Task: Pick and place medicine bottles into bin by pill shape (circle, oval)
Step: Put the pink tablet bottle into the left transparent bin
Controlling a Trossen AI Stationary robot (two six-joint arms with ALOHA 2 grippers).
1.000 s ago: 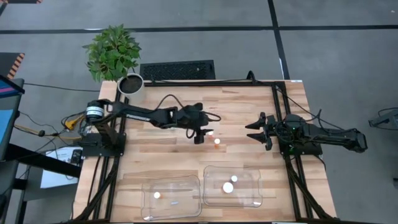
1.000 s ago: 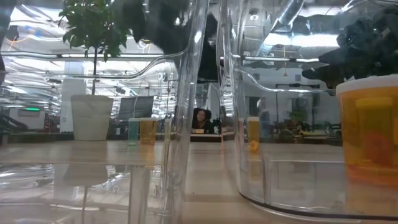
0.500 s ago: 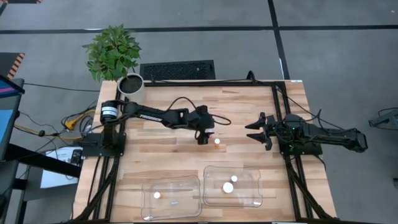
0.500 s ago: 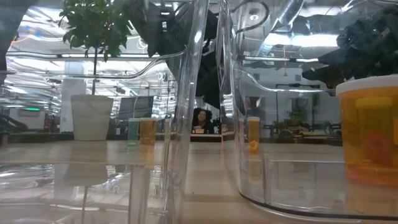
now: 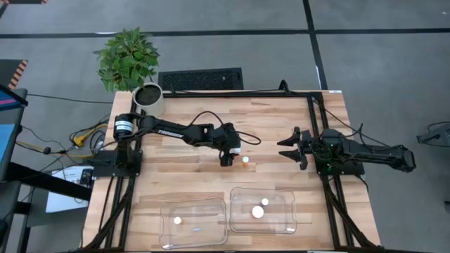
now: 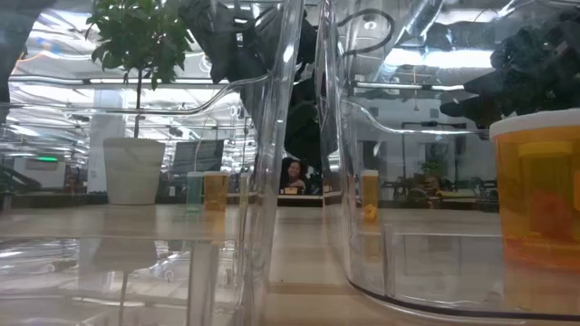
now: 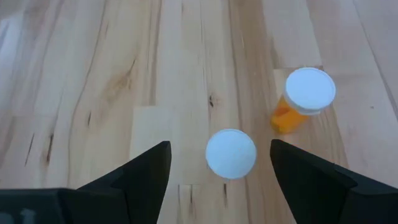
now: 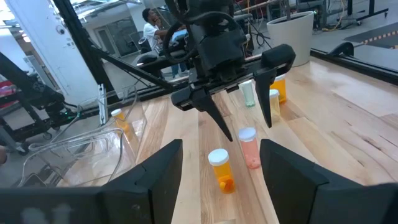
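Observation:
The white cap point(image 7: 231, 154) is level between my left gripper's fingers, so closing now would hold the bottle.
My left gripper point(image 5: 226, 156) is open and points down over the table's middle. A white-capped bottle point(image 7: 231, 153) stands upright between its fingers, untouched; in the right wrist view it shows a pale pink body point(image 8: 249, 148). An amber bottle point(image 7: 300, 98) stands just beside it, and it also shows in the high view point(image 5: 245, 159). More small bottles point(image 8: 272, 99) stand behind. My right gripper point(image 5: 292, 149) is open and empty at the table's right. Two clear bins point(image 5: 193, 221) point(image 5: 264, 209) near the front edge hold white-capped bottles.
A white plant pot point(image 5: 148, 97) stands at the far left corner. In the low view, small bottles point(image 6: 216, 192) stand far off and a large amber bottle point(image 6: 539, 199) sits in the right bin. Bare wood lies between the bottles and the bins.
My left gripper has come down a little over the pale pink bottle, staying open, and its arm has stretched out farther across the table. The bottles have stayed where they were.

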